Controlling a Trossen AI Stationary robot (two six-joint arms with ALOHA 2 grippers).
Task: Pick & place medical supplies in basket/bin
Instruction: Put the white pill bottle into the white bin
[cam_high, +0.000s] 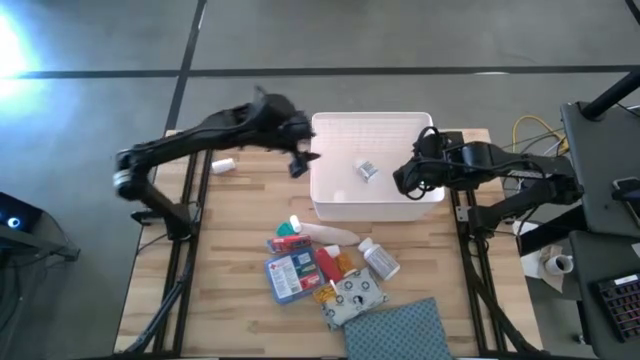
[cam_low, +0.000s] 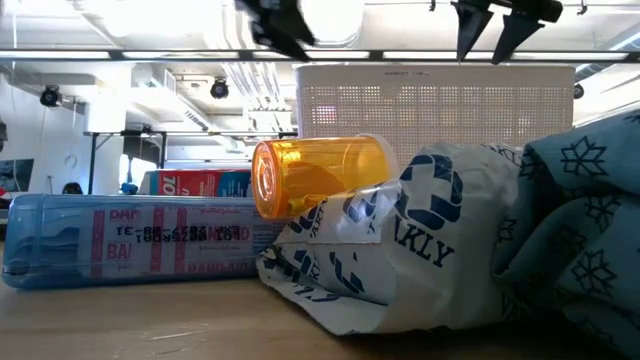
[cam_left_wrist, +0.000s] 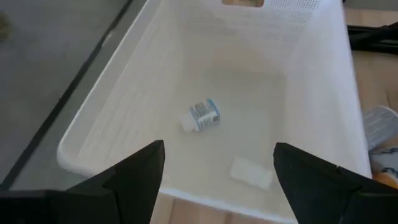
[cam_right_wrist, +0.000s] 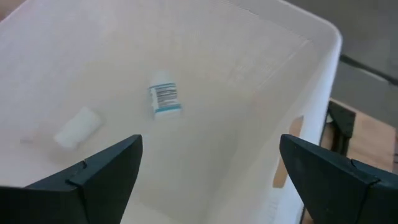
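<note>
The white pill bottle needs to go in the bin, so my right gripper will pick it up by its labelled body (cam_high: 384, 264) next.
The white bin (cam_high: 330, 205) stands at the table's far middle. A small white bottle with a blue-banded label (cam_left_wrist: 204, 116) and a small white piece (cam_left_wrist: 250, 172) lie on its floor. My left gripper (cam_left_wrist: 217, 180) hangs open above the bin's left rim (cam_high: 313, 165), holding nothing. My right gripper (cam_right_wrist: 211, 174) hangs open over the bin's right side, also holding nothing. Near the front edge lie a green-capped tube (cam_high: 312, 232), a blue-and-red flat packet (cam_high: 289, 276), a red pack, orange pill bottles (cam_high: 335, 263), a white bottle (cam_high: 380, 260) and a patterned pouch (cam_high: 356, 297).
Another white pill bottle (cam_high: 223, 165) lies on the table's far left. A blue-grey dotted cloth (cam_high: 400, 335) lies at the near edge beside the pouch. Bare wood shows left of the supplies. Cables and equipment sit beyond the table's right edge.
</note>
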